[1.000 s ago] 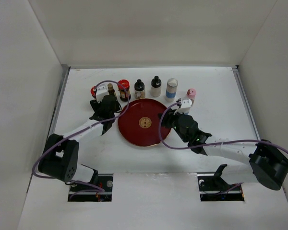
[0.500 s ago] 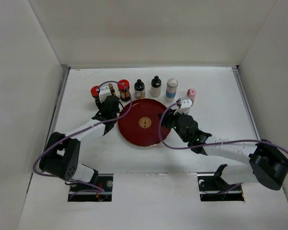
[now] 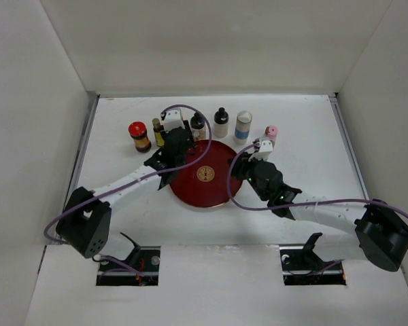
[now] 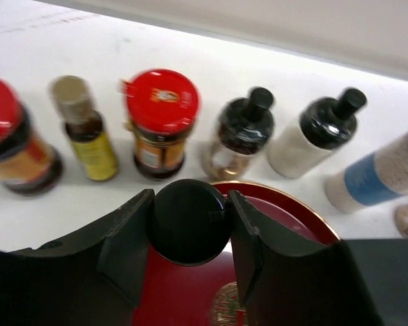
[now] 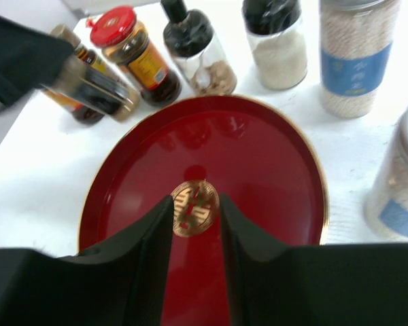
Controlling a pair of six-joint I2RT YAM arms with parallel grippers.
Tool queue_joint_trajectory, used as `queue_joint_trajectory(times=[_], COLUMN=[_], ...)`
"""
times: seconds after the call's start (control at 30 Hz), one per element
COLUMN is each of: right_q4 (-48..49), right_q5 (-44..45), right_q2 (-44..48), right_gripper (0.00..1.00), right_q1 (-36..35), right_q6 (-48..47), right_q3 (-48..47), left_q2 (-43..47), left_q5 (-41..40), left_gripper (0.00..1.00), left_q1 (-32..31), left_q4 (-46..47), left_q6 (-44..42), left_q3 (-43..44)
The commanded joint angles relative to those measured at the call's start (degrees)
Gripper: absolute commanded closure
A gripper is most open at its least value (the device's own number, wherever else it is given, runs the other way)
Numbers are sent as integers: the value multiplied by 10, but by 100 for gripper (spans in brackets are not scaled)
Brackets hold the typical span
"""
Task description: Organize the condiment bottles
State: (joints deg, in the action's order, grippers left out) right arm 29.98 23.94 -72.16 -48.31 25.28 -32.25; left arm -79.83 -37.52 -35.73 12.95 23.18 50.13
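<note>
The black-capped bottle (image 4: 190,223) hangs above the dark-red surface; my left gripper must hold it, lowering it about 8 cm and moving it about 4 cm to the right, until its base stands on the plate, and only then should it let go.
The condiment bottles stand in a row at the back. In the left wrist view they run from a red-lidded jar (image 4: 10,146) and a yellowish bottle (image 4: 87,132) past a second red-lidded jar (image 4: 160,122), a black-capped dark bottle (image 4: 243,132) and a white-bodied bottle (image 4: 318,132) to a white-and-blue cylinder (image 4: 374,180). The pink-capped bottle (image 3: 271,132) ends the row. My left gripper (image 4: 188,204) (image 3: 181,144) is shut on a black-capped bottle (image 4: 188,224) (image 5: 95,85) over the plate's back-left rim. My right gripper (image 5: 195,204) (image 3: 239,171) is open and empty above the plate.
A large round dark-red plate (image 3: 207,190) with a gold centre (image 5: 194,207) lies in front of the row, between the two arms. White walls enclose the table on the left, back and right.
My left gripper has moved right, from beside the left-hand bottles to the plate's back-left rim, with the black-capped bottle in it. The right arm has hardly moved.
</note>
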Motion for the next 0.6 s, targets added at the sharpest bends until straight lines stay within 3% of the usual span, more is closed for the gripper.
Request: queue_joint_trajectory(times=[0.0,0.1,0.23,0.47,0.57], right_q4=[14,4,0,4,5], right_q5=[28,32,30,26,30], right_q2=[25,23,26,24,24], right_gripper=[66,74,74,70,62], right_q1=[12,20,21,20,20], right_q6=[6,16,20,17,18], right_q3=[0,-2,-2,-2,-1], left_q2=[-43,-80,-135,-177,-189], left_q5=[30,39,44,36,31], left_gripper=[69,69,69,67,56], left_q1=[-6,-9,-11,-21,-21], left_q4=[33,38,49,66,64], left_q6=[18,21,17,3,-5], left_q3=[33,54,80,95,101])
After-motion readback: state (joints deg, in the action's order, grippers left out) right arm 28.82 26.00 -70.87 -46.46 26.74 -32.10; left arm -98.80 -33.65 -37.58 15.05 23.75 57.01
